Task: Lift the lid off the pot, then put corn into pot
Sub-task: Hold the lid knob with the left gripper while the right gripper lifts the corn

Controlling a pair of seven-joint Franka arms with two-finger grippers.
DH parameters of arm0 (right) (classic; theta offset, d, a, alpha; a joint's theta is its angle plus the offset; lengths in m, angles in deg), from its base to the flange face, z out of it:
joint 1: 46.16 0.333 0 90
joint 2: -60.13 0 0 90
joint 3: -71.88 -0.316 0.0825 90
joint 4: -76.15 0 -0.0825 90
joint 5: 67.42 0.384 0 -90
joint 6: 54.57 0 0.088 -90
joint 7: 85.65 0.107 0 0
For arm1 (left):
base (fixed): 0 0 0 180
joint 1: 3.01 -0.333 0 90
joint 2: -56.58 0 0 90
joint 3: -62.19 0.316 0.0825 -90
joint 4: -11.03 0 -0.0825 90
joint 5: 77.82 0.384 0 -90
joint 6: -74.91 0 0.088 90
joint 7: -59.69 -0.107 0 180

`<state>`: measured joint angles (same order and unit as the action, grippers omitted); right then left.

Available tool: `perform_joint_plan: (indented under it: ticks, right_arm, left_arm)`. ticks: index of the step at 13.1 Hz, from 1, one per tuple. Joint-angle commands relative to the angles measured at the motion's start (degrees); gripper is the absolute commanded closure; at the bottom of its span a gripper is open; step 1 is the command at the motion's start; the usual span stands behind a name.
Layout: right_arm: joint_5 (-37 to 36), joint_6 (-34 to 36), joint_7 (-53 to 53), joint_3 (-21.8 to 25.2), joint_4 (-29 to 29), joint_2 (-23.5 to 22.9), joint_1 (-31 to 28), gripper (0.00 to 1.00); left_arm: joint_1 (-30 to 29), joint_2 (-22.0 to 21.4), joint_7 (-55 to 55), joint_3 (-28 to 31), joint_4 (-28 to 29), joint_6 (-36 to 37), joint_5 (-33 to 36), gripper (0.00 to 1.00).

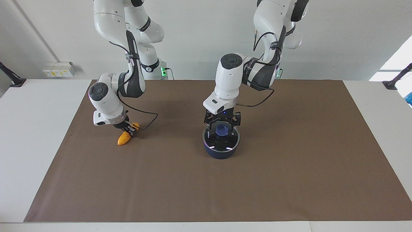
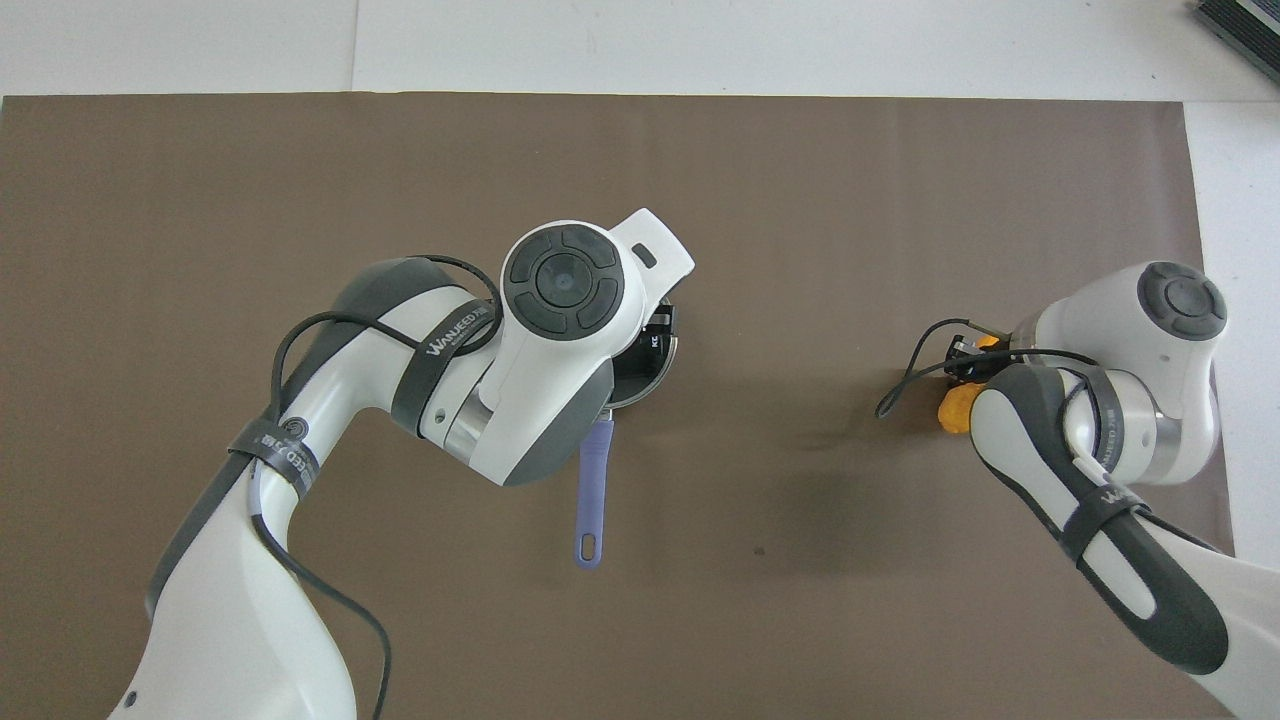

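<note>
The glass lid [image 2: 645, 370] spreads wide across the pot, so my left gripper grabs it next by its blue knob, which is narrow enough for the fingers.
The navy-blue pot [image 1: 222, 154] stands mid-mat with the glass lid [image 1: 234, 140] on it. Its blue knob [image 1: 222, 130] shows between my left gripper's fingers. My left gripper [image 1: 222, 126] is down over the lid, open, with its fingers on either side of the knob. In the overhead view the left arm hides most of the pot, but the long blue handle [image 2: 593, 490] shows, pointing toward the robots. The orange-yellow corn [image 1: 124, 138] lies on the mat toward the right arm's end. My right gripper [image 1: 131, 129] is shut across its middle. The corn also shows in the overhead view [image 2: 955, 408].
The brown mat [image 1: 289, 177] covers most of the white table [image 1: 32, 129]. A black stand foot [image 1: 14, 82] sits at one table corner near the robots, and another stand foot [image 1: 391, 84] at the other.
</note>
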<state>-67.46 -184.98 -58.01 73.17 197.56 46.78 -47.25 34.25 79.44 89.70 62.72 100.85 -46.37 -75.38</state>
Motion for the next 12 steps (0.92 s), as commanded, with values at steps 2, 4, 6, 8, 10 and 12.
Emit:
perform_joint_plan:
  ticks: [2, 4, 6, 8, 10, 12]
  right_arm:
    - [0.2, -0.8, 1.0, -0.3, -2.3, 0.2, -0.2, 1.00]
    - [0.1, -0.5, 0.3, -0.2, -4.4, 0.8, -0.4, 1.00]
    - [0.1, 1.5, 0.1, -0.2, -6.2, 2.0, -0.4, 1.00]
    - [0.1, 6.0, -0.6, -0.3, -8.4, 4.2, -0.4, 1.00]
    - [0.1, 11.5, -3.2, -0.2, -11.5, 5.5, -0.3, 1.00]
    - [0.1, 16.9, -5.6, -0.2, -15.5, 5.9, -0.4, 1.00]
  left_arm:
    - [0.4, 0.6, 0.9, 0.7, -0.1, -0.4, 1.3, 0.00]
    - [0.3, 0.5, 0.8, 0.7, 0.4, -0.8, 1.3, 0.01]
    - [0.4, 0.4, 0.8, 0.6, 1.4, -1.8, 1.2, 0.03]
    - [0.4, 0.2, 0.7, 0.6, 2.1, -1.8, 1.2, 0.13]
    - [0.4, 0.1, 0.7, 0.6, 2.2, -1.6, 1.2, 0.25]
    - [0.4, 0.1, 0.7, 0.7, 2.1, -1.4, 1.2, 0.42]
